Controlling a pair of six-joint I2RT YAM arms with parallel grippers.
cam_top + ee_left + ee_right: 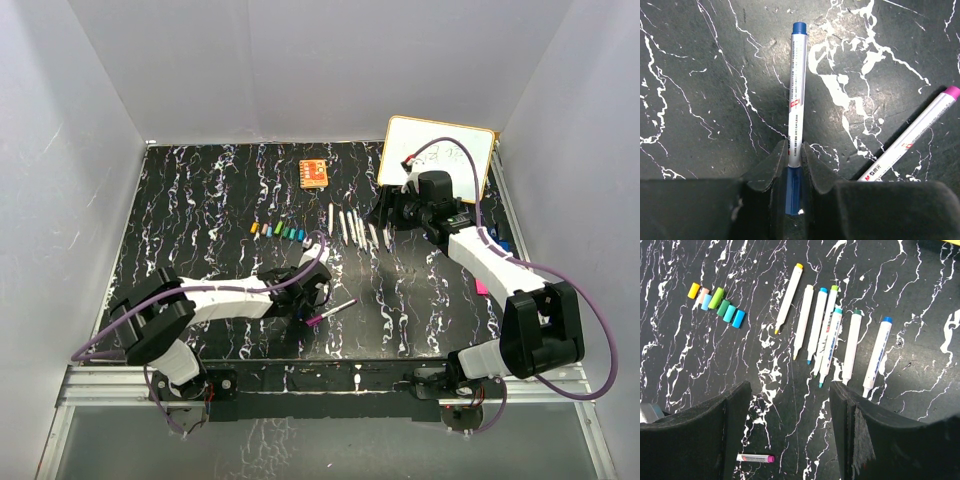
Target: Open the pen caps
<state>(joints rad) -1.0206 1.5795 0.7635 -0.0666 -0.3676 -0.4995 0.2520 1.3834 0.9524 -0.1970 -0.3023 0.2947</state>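
Observation:
My right gripper grabs the pen's white body [797,89] next and leaves the dark blue cap [793,192] for my left gripper to open.
My left gripper [300,293] is shut on a white pen with blue ends [798,95]. Its fingers [774,167] clamp it where the barrel meets the dark blue cap [793,192], low over the black table. A magenta-ended pen [912,137] lies capped just to its right and also shows in the top view [331,312]. My right gripper [386,214] is open and empty, hovering above a row of several uncapped pens [830,335]. Several loose caps [716,303] lie in a row to their left [280,231].
A white whiteboard [440,150] leans at the back right, behind the right arm. An orange square block [315,172] lies at the back centre. A small pink item [481,287] lies beside the right arm. Grey walls enclose the black marbled table [200,220].

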